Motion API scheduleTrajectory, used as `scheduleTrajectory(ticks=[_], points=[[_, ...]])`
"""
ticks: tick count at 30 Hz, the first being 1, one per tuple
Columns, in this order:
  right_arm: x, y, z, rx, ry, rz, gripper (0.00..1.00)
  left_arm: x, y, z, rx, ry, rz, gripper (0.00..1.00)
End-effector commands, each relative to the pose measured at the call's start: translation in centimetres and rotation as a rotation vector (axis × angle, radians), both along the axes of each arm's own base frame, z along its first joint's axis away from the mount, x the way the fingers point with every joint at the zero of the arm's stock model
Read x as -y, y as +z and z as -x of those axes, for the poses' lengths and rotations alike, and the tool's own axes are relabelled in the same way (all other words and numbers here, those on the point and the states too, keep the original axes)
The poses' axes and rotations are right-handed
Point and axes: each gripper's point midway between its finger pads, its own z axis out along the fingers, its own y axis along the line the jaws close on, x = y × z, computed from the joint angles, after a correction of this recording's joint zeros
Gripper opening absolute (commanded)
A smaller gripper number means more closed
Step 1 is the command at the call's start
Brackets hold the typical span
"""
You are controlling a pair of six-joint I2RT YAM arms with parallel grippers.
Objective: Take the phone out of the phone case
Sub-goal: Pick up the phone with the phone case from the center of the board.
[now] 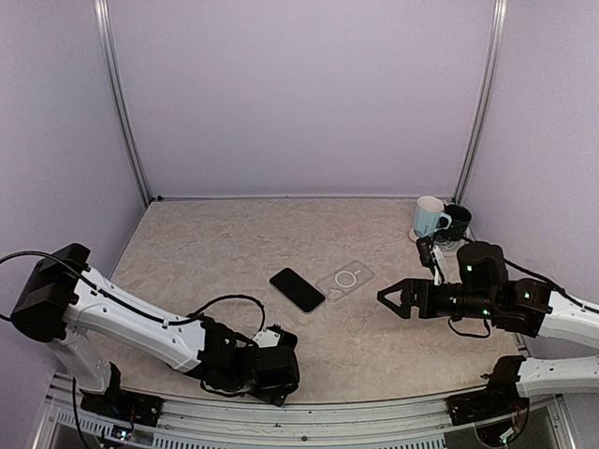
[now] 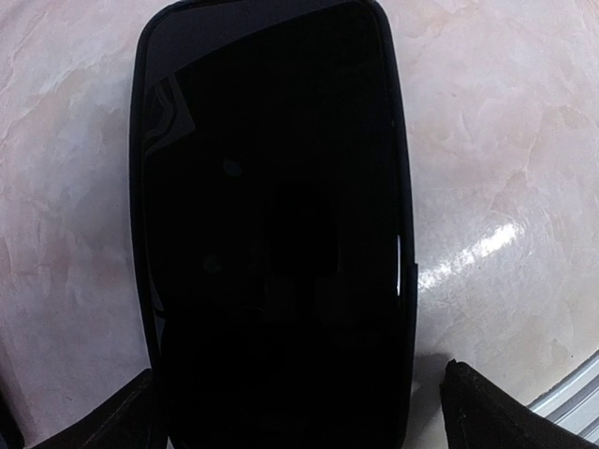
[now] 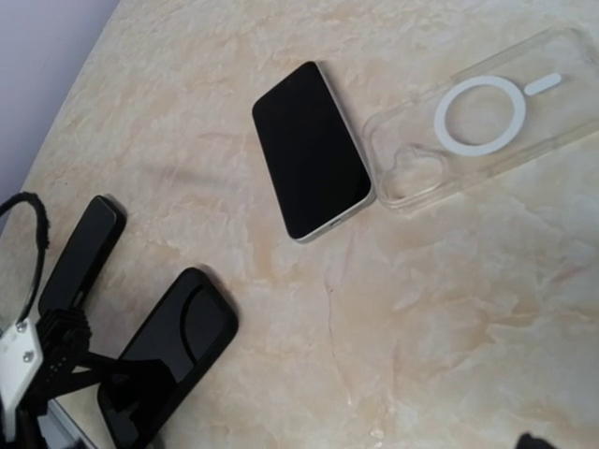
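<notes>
The fingers of my left gripper are down beside the long edges of the black-cased phone [image 2: 288, 398], so it is time to close on the phone now.
A bare phone [image 1: 297, 289] with a dark screen and pale edge lies mid-table, also in the right wrist view [image 3: 314, 150]. An empty clear case [image 1: 344, 278] with a white ring lies beside it, touching its right side [image 3: 482, 117]. A second dark phone in a black case [image 2: 271, 234] lies near the front edge [image 3: 173, 341]. My left gripper [image 2: 299, 416] is open low over it, fingers [image 2: 496, 412] on either side with a gap. My right gripper [image 1: 393, 297] is open and empty, right of the clear case.
A slim black slab [image 3: 80, 251] lies left of the black-cased phone. A light blue mug [image 1: 429, 218] and a dark mug [image 1: 458, 223] stand at the back right. The metal front rail [image 2: 571, 393] is close to the left gripper.
</notes>
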Motion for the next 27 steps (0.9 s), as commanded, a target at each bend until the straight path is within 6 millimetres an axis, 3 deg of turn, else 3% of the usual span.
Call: scheduleTrajectory(ticks=[1, 5, 13, 19, 27], points=[[0.0, 0.3, -0.1, 0.013, 0.000, -0.016, 0.99, -0.1, -1.1, 0.0, -0.021, 0.013, -0.016, 0.98], [-0.1, 0.3, -0.1, 0.011, 0.006, -0.017, 0.99, -1.0, -1.8, -0.2, -0.019, 0.014, -0.049, 0.91], [0.1, -0.1, 0.2, -0.004, 0.007, -0.014, 0.99, -2.1, -2.8, -1.0, -0.009, 0.008, -0.094, 0.63], [0.3, -1.4, 1.0, -0.058, 0.013, -0.013, 0.99, 1.0, -0.9, -1.4, 0.037, -0.116, -0.007, 0.60], [0.0, -4.9, 4.9, -0.260, 0.098, -0.103, 0.99, 5.2, 2.8, -2.0, 0.141, -0.285, 0.129, 0.57]])
